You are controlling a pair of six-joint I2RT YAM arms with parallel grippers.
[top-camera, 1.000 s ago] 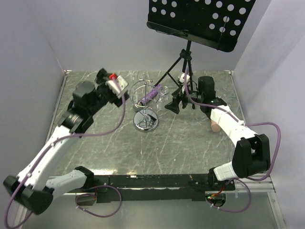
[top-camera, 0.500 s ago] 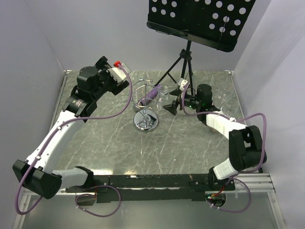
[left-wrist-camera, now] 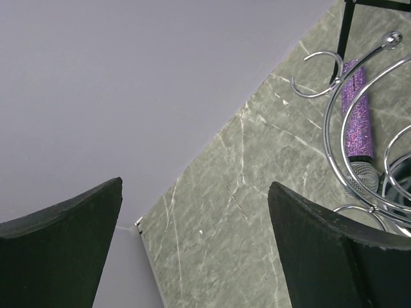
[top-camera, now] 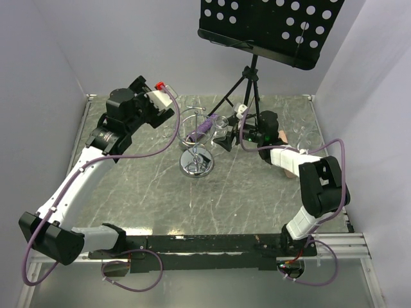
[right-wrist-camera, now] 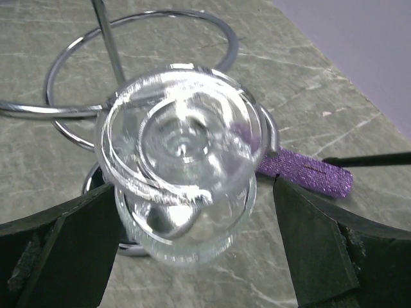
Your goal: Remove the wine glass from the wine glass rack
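My right gripper's fingers are level with the sides of the wine glass's bowl (top-camera: 220, 132), so my right gripper should close on the bowl now.
The wine glass rack (top-camera: 196, 138) is a chrome wire stand on a round disc base, left of the table's middle. A clear wine glass (top-camera: 221, 127) hangs upside down from a loop on its right side. My right gripper (top-camera: 226, 138) is open and level with the glass. In the right wrist view the bowl of the wine glass (right-wrist-camera: 183, 173) sits between the spread fingers of my right gripper (right-wrist-camera: 192, 189), under a loop of the rack (right-wrist-camera: 218, 29). My left gripper (top-camera: 142, 86) is open and empty, up at the back left of the rack. In its own view, my left gripper (left-wrist-camera: 196, 186) has the rack (left-wrist-camera: 334, 102) at the right edge.
A glittery purple microphone (top-camera: 202, 128) lies on the table behind the rack, also seen as the microphone (right-wrist-camera: 308, 173) beyond the glass. A black music stand (top-camera: 270, 25) stands on tripod legs (top-camera: 247, 83) right behind the rack and my right gripper. Walls close the back and sides.
My right gripper has moved left to the rack and now has the glass bowl between its fingers. The left arm swung up and back early on, then held still.
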